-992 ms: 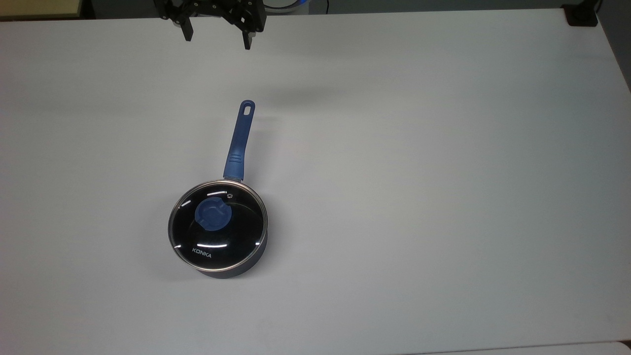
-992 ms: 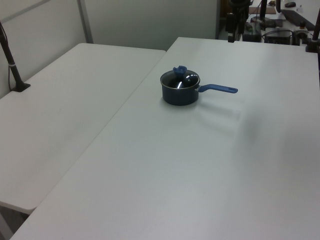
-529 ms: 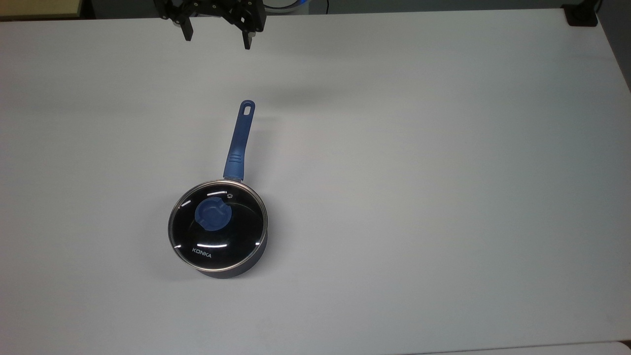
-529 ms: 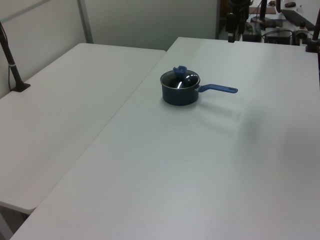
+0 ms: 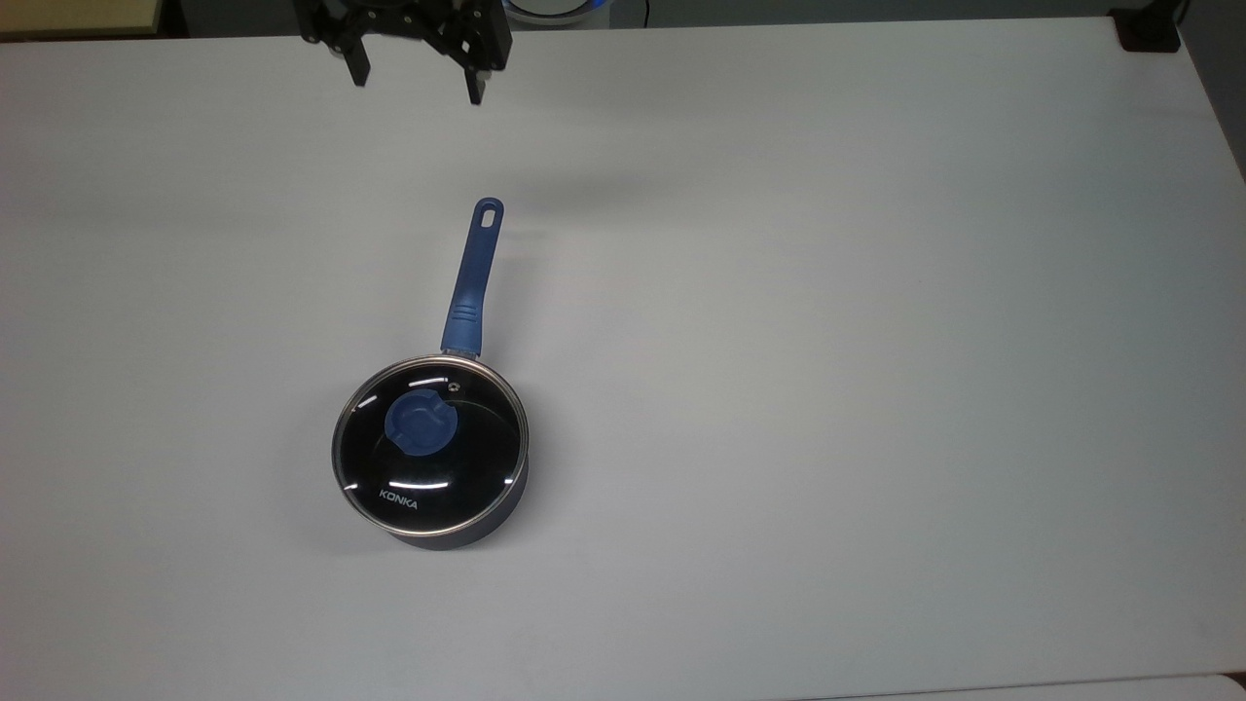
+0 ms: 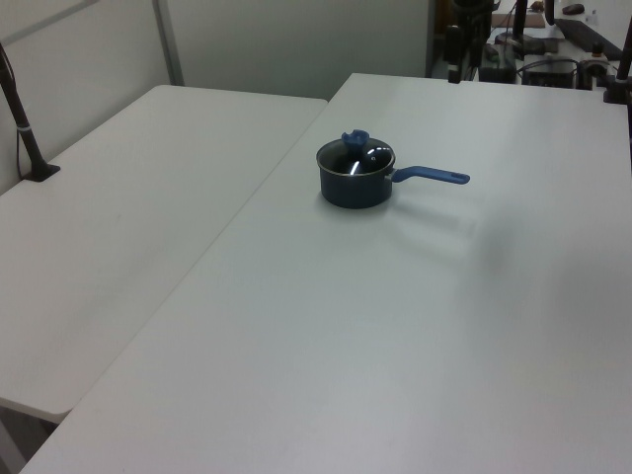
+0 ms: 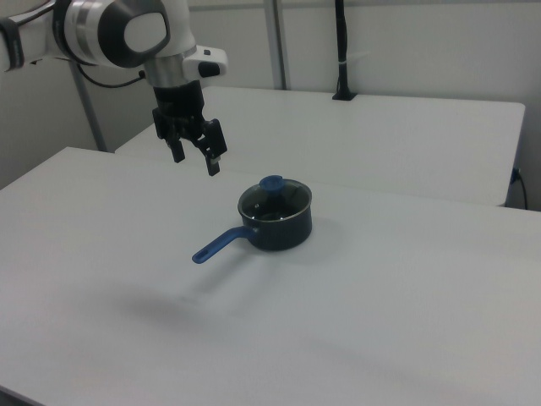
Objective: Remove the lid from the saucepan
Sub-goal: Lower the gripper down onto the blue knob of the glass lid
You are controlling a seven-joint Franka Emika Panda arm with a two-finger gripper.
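Note:
The lid needs to come off the saucepan (image 6: pixel 351 190), so my gripper needs to grab it by its blue knob (image 6: pixel 354 139).
The saucepan (image 5: pixel 487 521) (image 6: pixel 351 190) (image 7: pixel 283 233) stands on the white table with its long blue handle (image 5: pixel 471 277) (image 7: pixel 221 244) pointing toward the top view's upper edge. The glass lid (image 5: pixel 467 458) (image 7: pixel 275 201) rests on it, blue knob (image 5: pixel 421 424) (image 6: pixel 354 139) (image 7: pixel 271 183) at its centre. My gripper (image 5: pixel 417 88) (image 7: pixel 196 158) hangs open and empty high over the table, well beyond the handle's end in the top view and up-left of the pan in the right view.
The white table (image 5: pixel 827 341) runs wide around the pan. A second white table (image 6: pixel 128 197) adjoins it in the left view's left half. A dark post (image 7: pixel 342 51) stands on the far table. Equipment (image 6: pixel 553 49) sits beyond the table's far edge.
The gripper has shifted slightly toward the top view's left and a little downward. The saucepan and lid have stayed still.

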